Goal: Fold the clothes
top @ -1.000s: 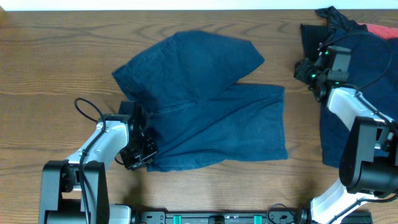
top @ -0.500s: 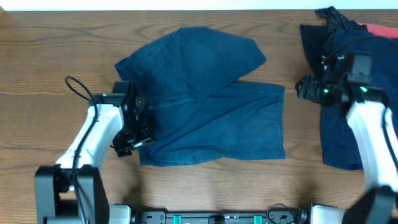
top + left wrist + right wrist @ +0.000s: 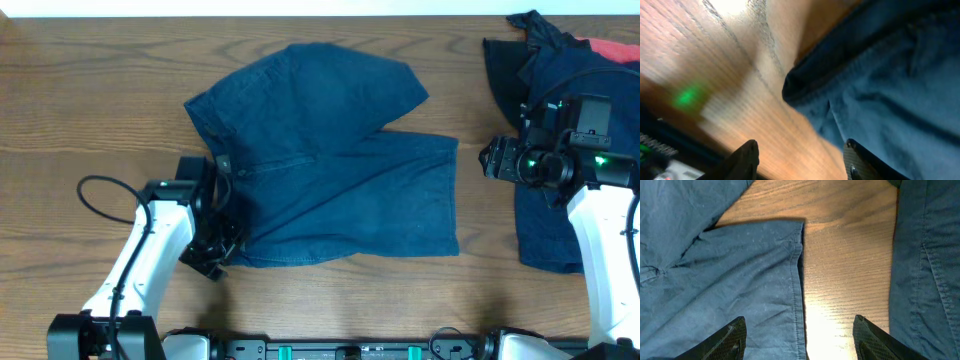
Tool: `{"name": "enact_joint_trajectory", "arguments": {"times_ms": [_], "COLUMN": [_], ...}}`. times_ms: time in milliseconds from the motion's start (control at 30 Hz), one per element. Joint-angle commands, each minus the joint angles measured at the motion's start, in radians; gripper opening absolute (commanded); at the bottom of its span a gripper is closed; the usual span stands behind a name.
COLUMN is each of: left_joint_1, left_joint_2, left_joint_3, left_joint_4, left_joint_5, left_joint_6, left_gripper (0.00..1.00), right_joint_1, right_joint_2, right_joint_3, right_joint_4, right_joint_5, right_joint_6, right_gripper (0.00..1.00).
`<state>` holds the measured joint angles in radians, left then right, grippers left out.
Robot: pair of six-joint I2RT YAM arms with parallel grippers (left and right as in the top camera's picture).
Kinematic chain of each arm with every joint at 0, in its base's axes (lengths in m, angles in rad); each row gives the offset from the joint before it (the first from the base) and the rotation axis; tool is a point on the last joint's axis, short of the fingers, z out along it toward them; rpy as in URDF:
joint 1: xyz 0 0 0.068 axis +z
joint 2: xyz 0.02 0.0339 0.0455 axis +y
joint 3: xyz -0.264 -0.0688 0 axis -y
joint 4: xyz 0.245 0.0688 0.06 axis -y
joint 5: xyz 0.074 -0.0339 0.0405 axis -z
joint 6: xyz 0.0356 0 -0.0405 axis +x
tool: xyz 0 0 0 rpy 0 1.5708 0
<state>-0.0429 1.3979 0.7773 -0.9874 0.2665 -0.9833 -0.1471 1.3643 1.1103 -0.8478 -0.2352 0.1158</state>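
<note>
The near leg of the shorts needs to be folded over the far leg. My right gripper should grab the near leg by its hem [image 3: 454, 240] [image 3: 800, 345] next, opposite the shorts' waistband.
Dark blue denim-like shorts [image 3: 330, 160] lie spread flat mid-table, waistband to the left, two legs pointing right. My left gripper [image 3: 213, 250] stands open at the waistband's near-left corner; in the left wrist view that corner [image 3: 880, 90] lies just ahead of the gripper [image 3: 800, 160], with bare wood between the fingers. My right gripper [image 3: 493, 160] hovers open just right of the lower leg's hem. The right wrist view shows that hem [image 3: 795, 280] under the gripper [image 3: 800, 337], nothing held.
More clothes are piled at the right edge: a dark blue piece [image 3: 555, 230] [image 3: 925, 255], a black piece [image 3: 505, 60] and a red piece [image 3: 612, 47] at the back right. The wooden table [image 3: 90, 120] shows bare on the left.
The left gripper opened, let go of the shorts' waistband corner and stayed near it. The right gripper opened wider and moved toward the front, beside the leg hem.
</note>
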Motion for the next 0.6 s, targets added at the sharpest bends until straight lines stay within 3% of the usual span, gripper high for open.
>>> {"name": "enact_joint_trajectory", "arguments": {"times_ms": [0, 200, 367, 500, 533, 567], "left_joint_1": [-0.002, -0.002, -0.002, -0.002, -0.002, -0.002], "left_joint_2": [-0.01, -0.01, -0.01, -0.01, -0.01, -0.009], "left_joint_3": [-0.056, -0.146, -0.171, -0.174, -0.174, -0.174], "left_joint_4": [0.041, 0.216, 0.283, 0.29, 0.29, 0.291], "left_joint_5": [0.007, 0.007, -0.002, -0.025, -0.033, -0.037], "left_joint_6": [-0.125, -0.144, -0.143, -0.136, -0.134, -0.128], "left_gripper": [0.57, 0.58, 0.58, 0.44, 0.35, 0.32], "right_joint_1": [-0.002, -0.002, -0.002, -0.002, 0.0, 0.003], "right_joint_2": [0.005, 0.005, 0.005, 0.005, 0.005, 0.005], "right_joint_3": [0.006, 0.006, 0.005, -0.01, -0.019, -0.028], "right_joint_4": [-0.013, -0.08, -0.208, -0.306, -0.33, -0.346], "right_joint_5": [0.003, 0.003, 0.003, -0.004, -0.005, -0.005], "right_joint_6": [-0.02, 0.02, 0.187, 0.301, 0.319, 0.335], "right_gripper": [0.66, 0.65, 0.66, 0.7, 0.74, 0.86]}}
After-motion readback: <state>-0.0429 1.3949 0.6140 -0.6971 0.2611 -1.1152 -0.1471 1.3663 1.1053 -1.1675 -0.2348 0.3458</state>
